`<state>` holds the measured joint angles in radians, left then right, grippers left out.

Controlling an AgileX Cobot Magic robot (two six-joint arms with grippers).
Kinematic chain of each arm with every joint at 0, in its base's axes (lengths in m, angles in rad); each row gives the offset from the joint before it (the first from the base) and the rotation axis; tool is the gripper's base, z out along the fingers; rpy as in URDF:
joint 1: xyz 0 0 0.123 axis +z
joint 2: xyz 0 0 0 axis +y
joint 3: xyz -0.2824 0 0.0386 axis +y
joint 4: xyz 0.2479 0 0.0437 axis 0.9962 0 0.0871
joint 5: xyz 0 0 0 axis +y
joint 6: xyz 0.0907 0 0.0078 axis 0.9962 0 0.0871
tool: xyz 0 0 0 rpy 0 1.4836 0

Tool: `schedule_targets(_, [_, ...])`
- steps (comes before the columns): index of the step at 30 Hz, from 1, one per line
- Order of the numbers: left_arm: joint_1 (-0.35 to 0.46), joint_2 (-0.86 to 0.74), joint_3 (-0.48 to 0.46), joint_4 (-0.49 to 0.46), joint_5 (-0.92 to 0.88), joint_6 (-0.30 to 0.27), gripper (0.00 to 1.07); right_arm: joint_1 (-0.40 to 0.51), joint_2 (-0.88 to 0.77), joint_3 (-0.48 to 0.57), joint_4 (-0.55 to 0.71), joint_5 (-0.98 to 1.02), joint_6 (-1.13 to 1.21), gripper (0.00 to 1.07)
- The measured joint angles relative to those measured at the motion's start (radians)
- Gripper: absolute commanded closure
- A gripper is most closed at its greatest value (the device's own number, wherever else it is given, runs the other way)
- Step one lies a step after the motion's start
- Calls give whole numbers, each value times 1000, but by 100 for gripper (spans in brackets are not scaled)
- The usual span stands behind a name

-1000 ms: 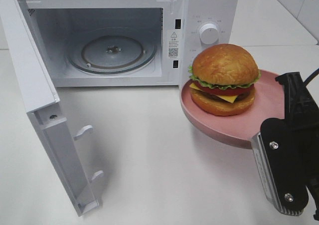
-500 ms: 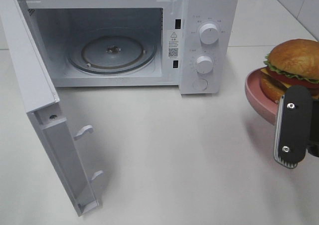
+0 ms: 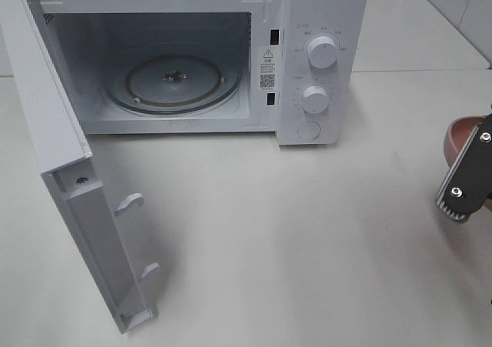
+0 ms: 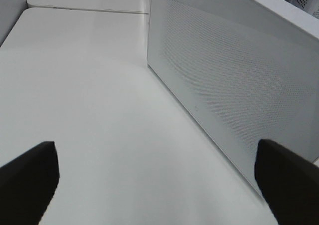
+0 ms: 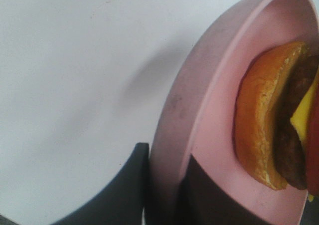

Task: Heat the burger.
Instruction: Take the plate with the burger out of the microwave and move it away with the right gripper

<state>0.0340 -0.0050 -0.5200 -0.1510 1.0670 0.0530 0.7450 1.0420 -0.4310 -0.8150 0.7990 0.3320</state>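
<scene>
I should keep holding the pink plate with my right gripper, because the plate hangs above the white tabletop in the right wrist view. I need to lower it about 10 cm first, then let go of the plate.
The burger (image 5: pixel 271 120) shows only in the right wrist view, lying on a pink plate (image 5: pixel 199 110); its bun, patty and cheese are seen edge-on. My right gripper (image 5: pixel 167 187) is shut on the plate's rim, with one dark finger on each side of it. In the exterior view this gripper (image 3: pixel 470 170) sits at the far right edge, with only a sliver of the plate (image 3: pixel 460 135) showing and the burger out of frame. My left gripper (image 4: pixel 159 185) is open with nothing between its fingers, beside the microwave's open door (image 4: pixel 229 85).
The white microwave (image 3: pixel 319 62) stands at the back with its door (image 3: pixel 69 170) swung fully open to the left. Its glass turntable (image 3: pixel 173 81) is bare. White tabletop lies in front of it.
My right gripper has carried the plate and burger to the right, away from the microwave front, until they almost left the exterior view. The microwave and door have not moved.
</scene>
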Motion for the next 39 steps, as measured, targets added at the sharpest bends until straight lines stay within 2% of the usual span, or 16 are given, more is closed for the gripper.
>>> schedule_targets(4, [0, 0, 0, 0, 0, 0, 7, 0, 14, 0, 0, 29, 65, 107])
schedule_targets(6, [0, 0, 0, 0, 0, 0, 7, 0, 86, -7, 1, 78, 165, 107])
schedule_targets(9, [0, 0, 0, 0, 0, 0, 7, 0, 109, -14, 3, 88, 192, 107])
schedule_targets(11, [0, 0, 0, 0, 0, 0, 7, 0, 200, -65, 0, 130, 296, 107])
schedule_targets(14, [0, 0, 0, 0, 0, 0, 7, 0, 219, -77, -4, 134, 316, 107])
schedule_targets(22, [0, 0, 0, 0, 0, 0, 7, 0, 398, -177, -21, 191, 462, 107])
schedule_targets(39, [0, 0, 0, 0, 0, 0, 7, 0, 564, -186, -39, 171, 621, 107])
